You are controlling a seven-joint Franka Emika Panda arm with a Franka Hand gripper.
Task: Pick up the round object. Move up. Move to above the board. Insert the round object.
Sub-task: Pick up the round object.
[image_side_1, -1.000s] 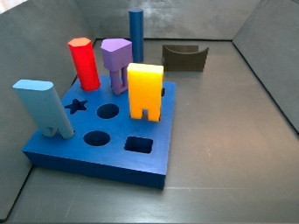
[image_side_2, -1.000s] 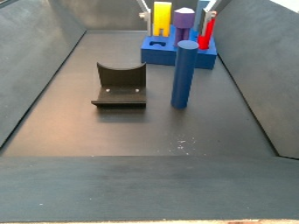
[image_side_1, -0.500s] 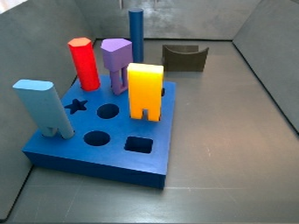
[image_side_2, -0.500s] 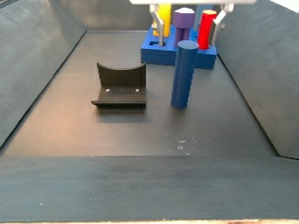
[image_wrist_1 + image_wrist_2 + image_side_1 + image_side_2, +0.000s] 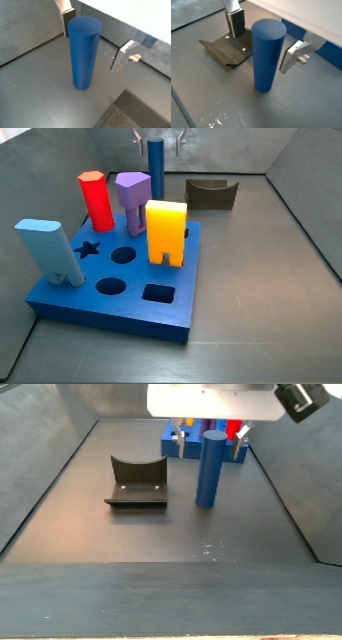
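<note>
My gripper is to grab the tall dark-blue cylinder (image 5: 156, 168) around its top end (image 5: 156, 146) next and insert it bottom first, because it stands upright on its small base.
The round object, a tall dark-blue cylinder (image 5: 156, 168), stands upright on the floor behind the board (image 5: 120, 293) and beside the dark holder. It shows in the other side view (image 5: 210, 469) and in both wrist views (image 5: 83, 52) (image 5: 266, 55). My gripper (image 5: 158, 137) is open and straddles the cylinder's top, also in a side view (image 5: 210, 431). In both wrist views (image 5: 93, 34) (image 5: 264, 39) one finger (image 5: 65, 12) (image 5: 236, 22) stands on each side, with a gap to the cylinder. Nothing is held.
The board carries a red peg (image 5: 95, 200), a purple peg (image 5: 131, 198), a yellow piece (image 5: 166, 228) and a light-blue peg (image 5: 48, 250). The dark U-shaped holder (image 5: 210, 194) (image 5: 228, 50) lies next to the cylinder. Grey walls enclose the floor.
My gripper has come down from above into view and now sits around the top of the cylinder. The cylinder and the other pieces have not moved.
</note>
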